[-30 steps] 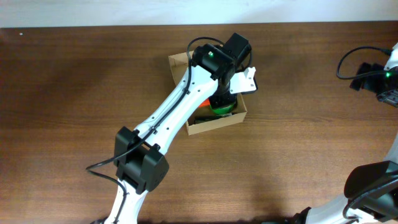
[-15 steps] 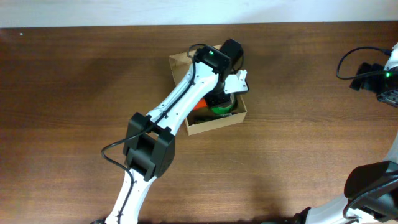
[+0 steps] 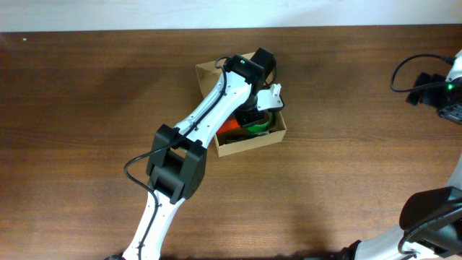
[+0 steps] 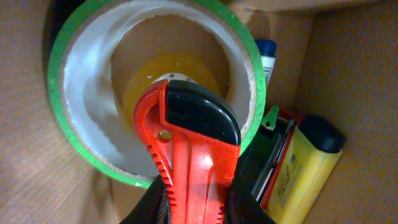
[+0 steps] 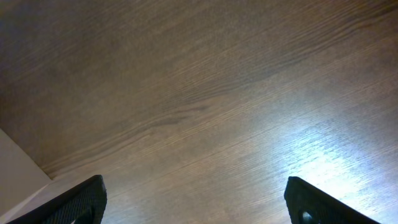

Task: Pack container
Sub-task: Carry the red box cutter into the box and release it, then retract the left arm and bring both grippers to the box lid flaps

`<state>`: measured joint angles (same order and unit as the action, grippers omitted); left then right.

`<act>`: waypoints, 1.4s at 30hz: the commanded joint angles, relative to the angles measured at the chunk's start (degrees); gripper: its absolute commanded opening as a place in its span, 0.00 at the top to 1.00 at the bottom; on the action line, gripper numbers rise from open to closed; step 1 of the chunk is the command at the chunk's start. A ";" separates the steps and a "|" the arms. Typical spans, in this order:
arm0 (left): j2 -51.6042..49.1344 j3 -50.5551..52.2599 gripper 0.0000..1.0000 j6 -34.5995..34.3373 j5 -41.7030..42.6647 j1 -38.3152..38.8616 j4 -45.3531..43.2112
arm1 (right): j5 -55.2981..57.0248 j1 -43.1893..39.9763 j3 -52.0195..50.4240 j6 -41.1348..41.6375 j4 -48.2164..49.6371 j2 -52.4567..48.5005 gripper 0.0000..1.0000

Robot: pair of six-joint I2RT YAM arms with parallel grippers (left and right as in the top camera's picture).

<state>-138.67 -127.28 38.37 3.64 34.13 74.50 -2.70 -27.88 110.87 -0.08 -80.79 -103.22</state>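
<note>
The red tool (image 3: pixel 228 127) (image 4: pixel 196 177) is within the box's sides, and its black tip is over the green tape roll. My left gripper should release it.
The container (image 3: pixel 249 146), a tan cardboard box, stands open at the table's middle back. My left gripper (image 3: pixel 254 114) reaches down into it and is shut on a red tool with a black tip (image 4: pixel 194 143), held over the green tape roll (image 4: pixel 74 134) lying in the box. The roll also shows in the overhead view (image 3: pixel 261 126). The box's cardboard wall (image 4: pixel 357 74) fills the right of the left wrist view. My right gripper (image 5: pixel 199 199) is open and empty above bare wood, at the far right edge in the overhead view (image 3: pixel 451 110).
Beside the tape roll in the box lie a yellow and black object (image 4: pixel 301 174), a thin red-edged item (image 4: pixel 280 155) and a pen with a blue cap (image 4: pixel 266 53). The box's flap (image 3: pixel 209 71) lies open at the back left.
My left gripper has moved slightly left and lower into the box with the red tool; the arm's elbow has swung right. The right arm has not moved.
</note>
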 commanded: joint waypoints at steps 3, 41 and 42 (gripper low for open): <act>-0.79 0.50 0.82 -0.48 1.33 0.48 -0.13 | -0.52 0.11 -0.02 -0.09 -0.13 1.29 0.08; 23.28 3.50 0.98 -32.76 -16.48 -25.81 -2.67 | -5.73 29.59 -0.72 -1.25 4.00 -4.20 0.96; 23.28 4.37 0.98 -32.74 -16.06 -26.25 -3.54 | -5.75 30.36 -1.33 -1.46 4.26 -5.14 0.96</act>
<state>-115.15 -124.03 6.35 -14.52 8.58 71.72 -8.10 1.26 110.59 -1.50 -76.69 -105.97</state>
